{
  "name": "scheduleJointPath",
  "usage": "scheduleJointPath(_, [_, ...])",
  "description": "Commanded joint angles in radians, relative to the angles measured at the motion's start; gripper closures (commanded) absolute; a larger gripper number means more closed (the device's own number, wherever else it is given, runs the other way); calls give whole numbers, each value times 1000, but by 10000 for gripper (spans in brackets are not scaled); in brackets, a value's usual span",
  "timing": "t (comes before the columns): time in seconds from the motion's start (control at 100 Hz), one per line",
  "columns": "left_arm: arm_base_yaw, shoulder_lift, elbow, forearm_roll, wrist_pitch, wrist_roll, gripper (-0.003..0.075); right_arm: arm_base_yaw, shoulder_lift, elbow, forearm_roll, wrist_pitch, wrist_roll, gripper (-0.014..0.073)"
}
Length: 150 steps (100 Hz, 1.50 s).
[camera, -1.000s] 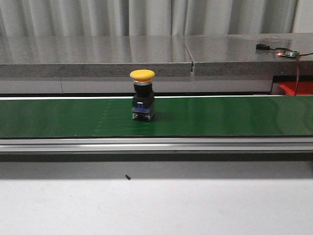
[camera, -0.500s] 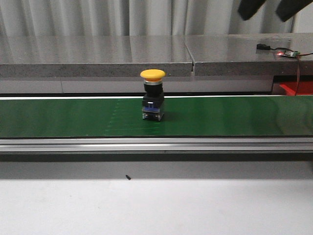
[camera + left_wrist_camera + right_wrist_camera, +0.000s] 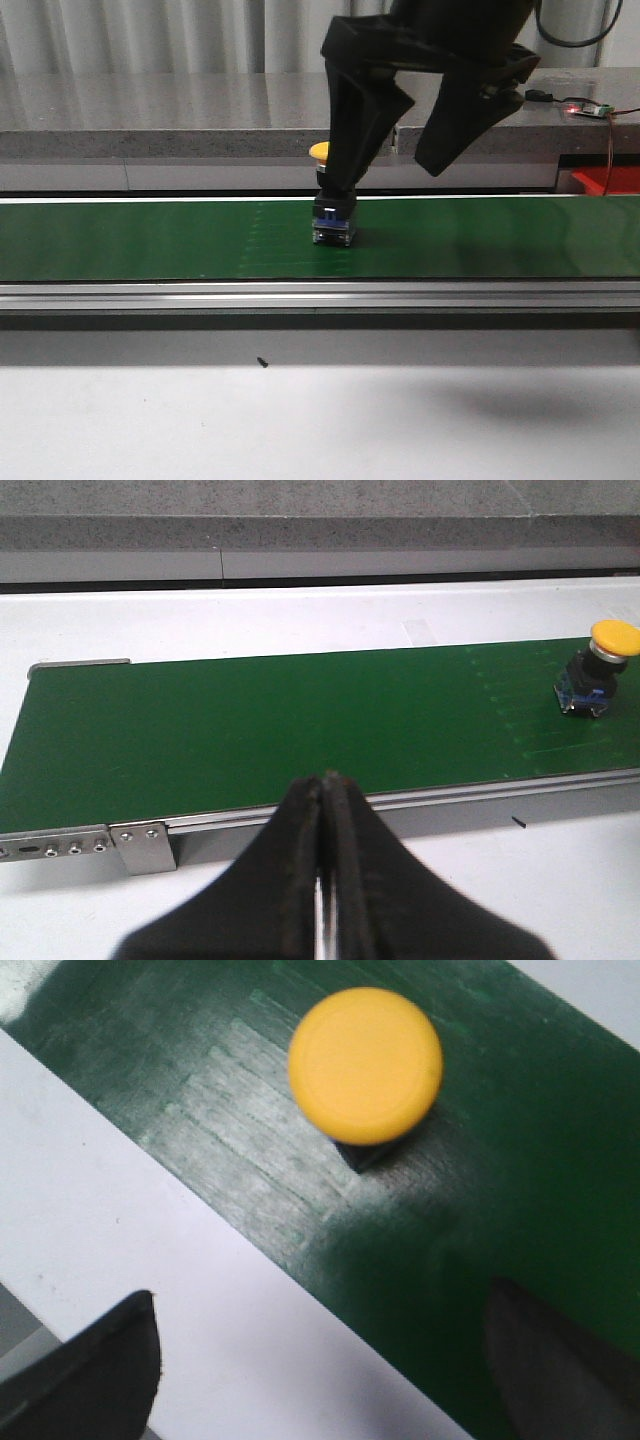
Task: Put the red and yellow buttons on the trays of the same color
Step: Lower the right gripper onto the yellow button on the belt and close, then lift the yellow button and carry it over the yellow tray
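Note:
My right gripper moves toward the yellow cap [image 3: 365,1065] before closing, as my fingers stand over green belt [image 3: 400,1270], short of the cap: closing now would miss.
A yellow-capped button [image 3: 333,222] with a black and blue body stands upright on the green conveyor belt [image 3: 150,240]. My right gripper [image 3: 385,180] is open and hangs just above it; its left finger partly hides the cap. In the right wrist view the yellow cap [image 3: 366,1065] lies beyond the open gripper [image 3: 320,1295], not between the fingers. My left gripper [image 3: 325,780] is shut and empty near the belt's front rail, far from the button [image 3: 600,665]. No red button shows. The edge of a red tray [image 3: 605,180] shows at the far right; the yellow tray is out of view.
A grey stone ledge [image 3: 200,110] runs behind the belt. A small circuit board with a red light [image 3: 585,108] sits on it at the right. An aluminium rail [image 3: 300,295] edges the belt's front, with white table [image 3: 300,420] before it.
The yellow button has moved to the right along the belt. My right gripper has come down from the top right and now hangs open over the button.

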Motion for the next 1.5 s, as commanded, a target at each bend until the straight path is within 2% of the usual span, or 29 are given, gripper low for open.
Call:
scheduleJointPath(0.0, [-7,6,-27,-10,-80,-8,739,1,-13,-62,20,-50,-17,-59])
scheduleJointPath(0.22, [-7,6,-27,-10,-80,-8,739,0,58,-133,2,-128,-17,-59])
scheduleJointPath(0.43, [-7,6,-27,-10,-80,-8,739,-1,116,-151,-30,-136,-17,-41])
scheduleJointPath(0.51, [-7,6,-27,-10,-80,-8,739,-1,125,-151,-31,-136,-17,50])
scheduleJointPath(0.58, [-7,6,-27,-10,-80,-8,738,-1,127,-150,-32,-138,-17,173])
scheduleJointPath(0.59, [-7,6,-27,-10,-80,-8,739,-1,127,-150,-32,-139,-17,211])
scheduleJointPath(0.68, [-7,6,-27,-10,-80,-8,739,-1,127,-150,-32,-155,-16,343])
scheduleJointPath(0.75, [-7,6,-27,-10,-80,-8,739,-1,127,-150,-32,-166,-10,393])
scheduleJointPath(0.97, [-7,6,-27,-10,-80,-8,739,-1,102,-149,-42,-178,79,394])
scheduleJointPath(1.23, [-7,6,-27,-10,-80,-8,739,-16,1,-117,-184,-171,287,394])
scheduleJointPath(1.49, [-7,6,-27,-10,-80,-8,739,-122,-161,12,-194,-170,304,394])
